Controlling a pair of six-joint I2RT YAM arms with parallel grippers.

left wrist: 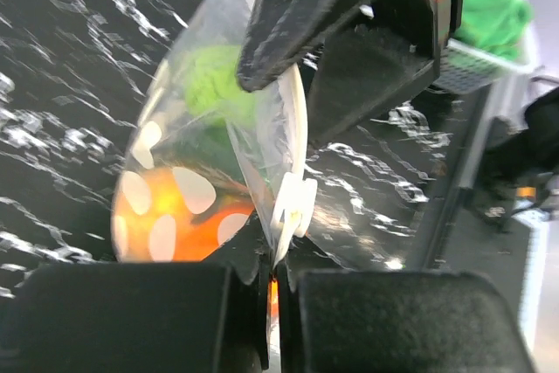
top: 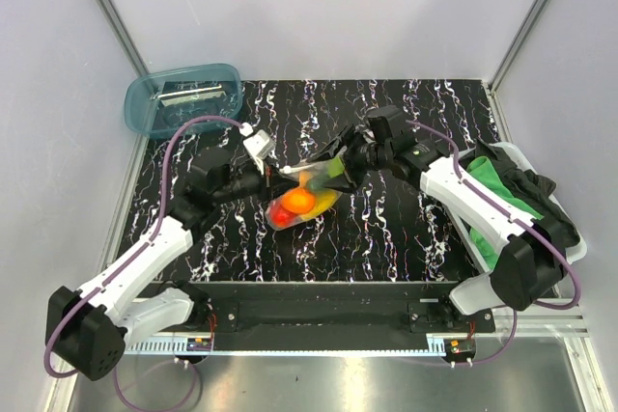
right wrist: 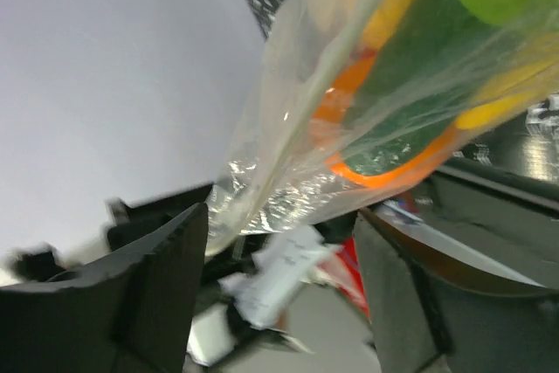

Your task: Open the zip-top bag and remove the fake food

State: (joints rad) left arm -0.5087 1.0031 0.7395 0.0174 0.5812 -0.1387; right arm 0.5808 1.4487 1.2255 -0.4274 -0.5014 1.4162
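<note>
My right gripper should next grab the zip-top bag's white slider [top: 287, 170] beside my left gripper's hold to pull the zip edge open.
The zip-top bag [top: 307, 196] is held up over the middle of the black marbled table, with the fake food [top: 297, 203] inside it: orange, red, yellow and lime green pieces. My left gripper [top: 269, 177] is shut on the bag's zip edge beside the white slider [left wrist: 293, 205]. The bag [left wrist: 188, 150] stretches away from these jaws, showing pale dots. My right gripper [top: 344, 167] is at the bag's other end, its jaws wide open. In the right wrist view the bag [right wrist: 367, 120] hangs between the open fingers [right wrist: 166, 277] of the right gripper [right wrist: 279, 259], unpinched.
A blue translucent tub [top: 183, 99] stands at the back left corner. A white basket [top: 570, 248] with a green cloth [top: 494, 188] and a black cloth [top: 536, 190] sits at the right edge, under the right arm. Pale walls enclose the table.
</note>
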